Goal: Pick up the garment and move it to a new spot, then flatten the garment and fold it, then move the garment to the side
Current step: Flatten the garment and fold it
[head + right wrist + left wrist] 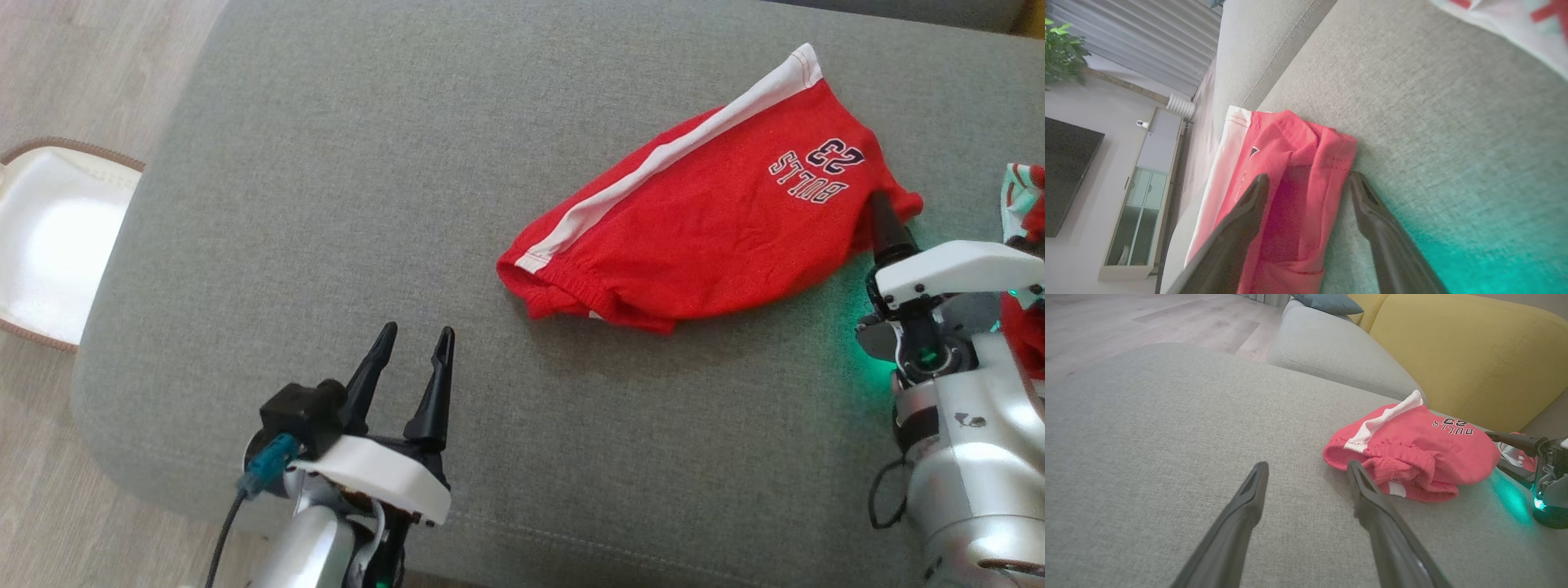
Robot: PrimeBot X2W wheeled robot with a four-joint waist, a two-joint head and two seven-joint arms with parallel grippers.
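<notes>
The folded leg hem [907, 204] stands up while the lettered cloth lies slack on the cushion. I should grab the shorts by that hem next with my right gripper.
The garment [702, 237] is a pair of red shorts with a white side stripe and dark lettering, lying crumpled on the grey sofa cushion [326, 204]. My left gripper [418, 331] stands open over bare cushion, a short way in front and to the left of the waistband [1392, 457]. My right gripper [880, 208] is at the garment's right end, turned on its side. In the right wrist view its jaws [1308, 177] are open, with a folded red hem [1290, 183] lying between the fingers. The left wrist view also shows it [1494, 451] from the side.
A white and red cloth [1024, 204] lies at the cushion's right edge by my right arm. A white basket [49, 245] stands on the wooden floor to the left. A yellow backrest [1453, 355] rises behind the cushion.
</notes>
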